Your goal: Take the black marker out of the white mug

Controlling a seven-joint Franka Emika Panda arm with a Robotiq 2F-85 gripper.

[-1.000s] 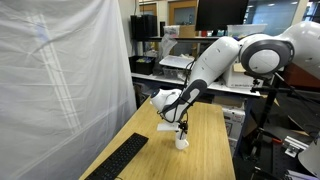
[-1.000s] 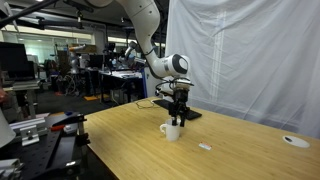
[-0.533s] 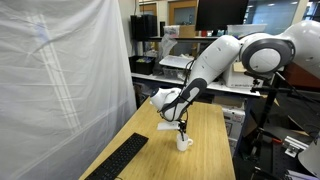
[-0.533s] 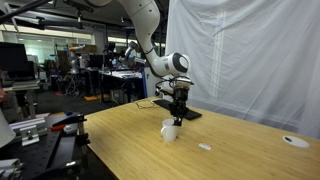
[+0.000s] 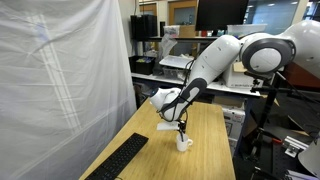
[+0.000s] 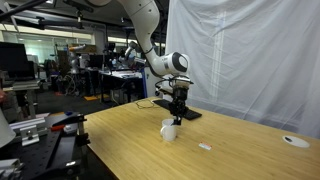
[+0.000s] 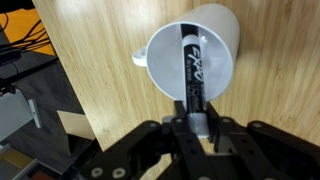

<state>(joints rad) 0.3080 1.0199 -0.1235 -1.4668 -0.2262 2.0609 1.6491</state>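
Observation:
I am pinching the black marker (image 7: 190,66) by its grey end (image 7: 199,124) from both sides with my gripper's fingers, so the marker would slide up out of the white mug if I lifted my gripper now.
The white mug (image 7: 196,45) stands on the wooden table, seen from above in the wrist view with its handle to the left. The black marker (image 7: 190,66) leans inside it, its grey end sticking out over the rim. My gripper (image 7: 197,122) is shut on that grey end, a finger on each side. In both exterior views the gripper (image 5: 183,128) (image 6: 178,120) hangs straight over the mug (image 5: 184,143) (image 6: 171,131), fingertips at the rim. The marker itself shows there as a thin dark stick running down into the mug.
A long black keyboard (image 5: 121,160) lies on the table near the white curtain (image 5: 60,80). A small white disc (image 6: 294,141) and a tiny white piece (image 6: 204,147) lie farther along the table (image 6: 230,150). A dark flat object (image 6: 175,109) sits behind the mug.
The jaws have closed onto the marker's grey end over the last second. The arm has stayed almost where it was, and the mug has shifted and turned a little on the table.

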